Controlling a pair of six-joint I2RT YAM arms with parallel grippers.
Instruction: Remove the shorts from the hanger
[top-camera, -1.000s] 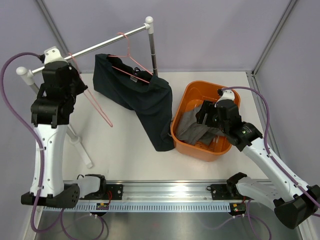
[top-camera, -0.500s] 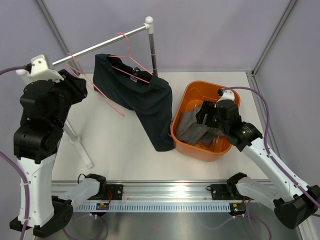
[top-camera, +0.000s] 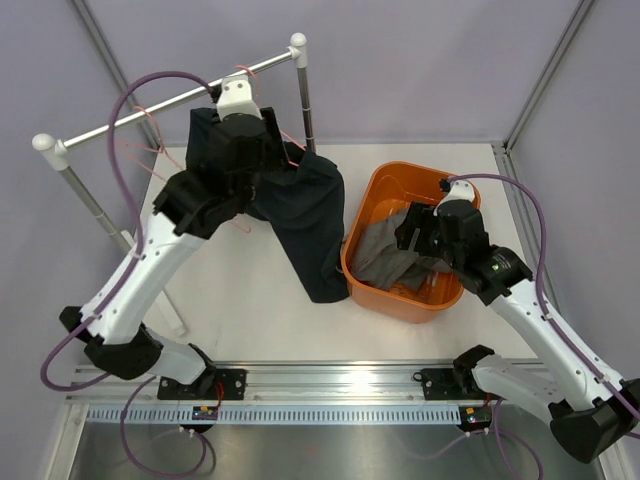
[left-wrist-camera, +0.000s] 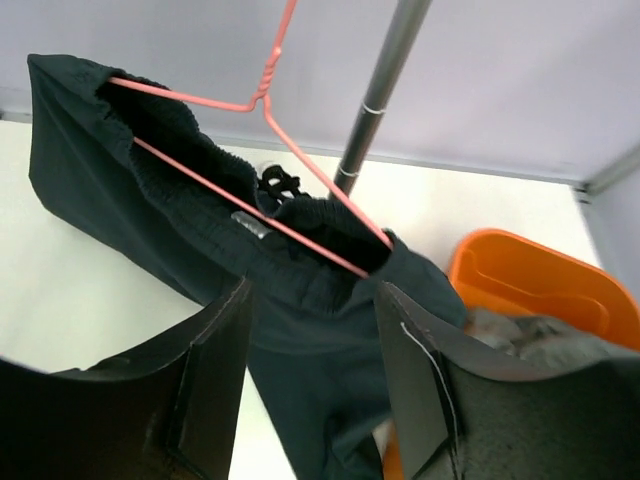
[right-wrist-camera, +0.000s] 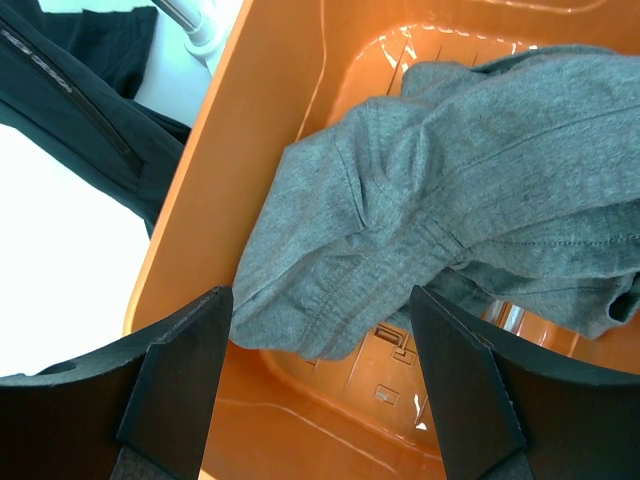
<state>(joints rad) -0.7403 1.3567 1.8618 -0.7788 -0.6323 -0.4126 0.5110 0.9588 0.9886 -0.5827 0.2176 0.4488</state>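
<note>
My left gripper should next grab the pink hanger at its neck below the hook (left-wrist-camera: 268, 77) to remove the shorts. That leaves the shorts' waistband free.
Dark navy shorts (left-wrist-camera: 300, 310) hang by the waistband on a pink wire hanger (left-wrist-camera: 268, 104), whose hook sits on the rail (top-camera: 150, 105); one leg droops to the table (top-camera: 320, 270). My left gripper (left-wrist-camera: 310, 292) hovers just in front of the waistband, open, with nothing between its fingers. In the top view its black wrist overlaps the dark cloth. Grey shorts (right-wrist-camera: 450, 170) lie crumpled in the orange bin (top-camera: 400, 300). Above them my right gripper (right-wrist-camera: 322, 292) stands open and touches nothing.
The rack's upright pole (left-wrist-camera: 375, 90) stands right behind the hanger. A second pink hanger (top-camera: 147, 128) hangs bare on the rail's left part. The rack's other leg (top-camera: 90, 200) slants down at the left. The bin's wall (right-wrist-camera: 230, 150) touches the drooping dark leg.
My left arm has swung from the rail's left end across to the dark shorts, and its jaws have opened wider. The right arm has barely moved.
</note>
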